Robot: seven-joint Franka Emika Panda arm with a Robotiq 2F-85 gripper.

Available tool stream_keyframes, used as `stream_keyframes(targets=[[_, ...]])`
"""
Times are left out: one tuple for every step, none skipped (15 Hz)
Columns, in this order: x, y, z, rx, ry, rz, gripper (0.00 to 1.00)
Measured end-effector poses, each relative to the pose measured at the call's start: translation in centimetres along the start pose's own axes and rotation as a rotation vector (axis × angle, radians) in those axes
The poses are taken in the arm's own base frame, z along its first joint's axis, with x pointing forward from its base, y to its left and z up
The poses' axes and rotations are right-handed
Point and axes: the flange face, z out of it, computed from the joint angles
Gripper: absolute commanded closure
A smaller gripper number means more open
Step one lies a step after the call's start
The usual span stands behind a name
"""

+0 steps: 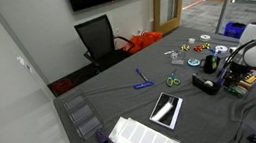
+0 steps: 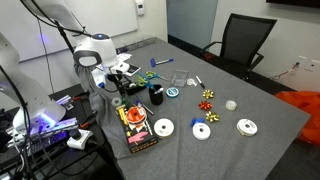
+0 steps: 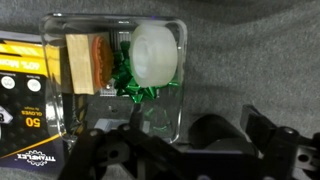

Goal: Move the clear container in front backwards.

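My fingers would close over the container's near rim, so my gripper should go lower before closing on its near side.
In the wrist view a clear container [image 3: 176,75] lies on the grey cloth. It holds a wooden block [image 3: 79,62], a green bow [image 3: 128,82] and a white roll [image 3: 155,52]. My gripper [image 3: 195,126] is open. Its left finger is over the container's near right corner and its right finger is outside the wall, over bare cloth. In both exterior views the gripper [image 2: 119,86] [image 1: 231,70] hangs low over the table, and the container shows below it with the green [image 2: 118,100] bow in view.
A yellow-and-black box [image 3: 20,100] [image 2: 136,126] lies against the container's left side. A black cup [image 2: 155,95] stands close by. Another clear container [image 2: 180,78], a blue pen [image 1: 141,79], red and gold bows [image 1: 172,79], tape rolls [image 2: 204,131] and a tablet [image 1: 166,109] lie further off.
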Motion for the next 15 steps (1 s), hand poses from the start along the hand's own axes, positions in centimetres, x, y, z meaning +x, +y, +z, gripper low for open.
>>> stream_keyframes(targets=[[-0.1,-0.1,0.5,-0.007,0.004,-0.004,0.26],[-0.1,-0.2,1.1,-0.014,0.009,-0.01,0.34],[-0.2,-0.3,1.6,-0.02,0.012,-0.014,0.4],[-0.4,-0.3,2.2,-0.026,0.013,-0.018,0.47],[-0.5,-0.4,2.6,-0.031,0.015,-0.021,0.55],[-0.5,-0.4,3.0,-0.035,0.015,-0.023,0.62],[-0.6,-0.4,3.3,-0.038,0.014,-0.025,0.69],[-0.6,-0.4,3.5,-0.04,0.015,-0.026,0.77],[-0.6,-0.5,3.6,-0.042,0.016,-0.033,0.83],[-0.6,-0.7,3.8,-0.045,0.015,-0.036,0.89],[-0.6,-0.7,3.8,-0.049,0.013,-0.04,0.97],[-0.6,-0.6,3.8,-0.057,0.012,-0.043,0.99],[-0.5,-0.4,3.7,-0.068,0.012,-0.045,1.0],[-0.5,-0.3,3.5,-0.079,0.01,-0.05,1.0],[-0.4,-0.2,3.2,-0.09,0.01,-0.055,1.0]])
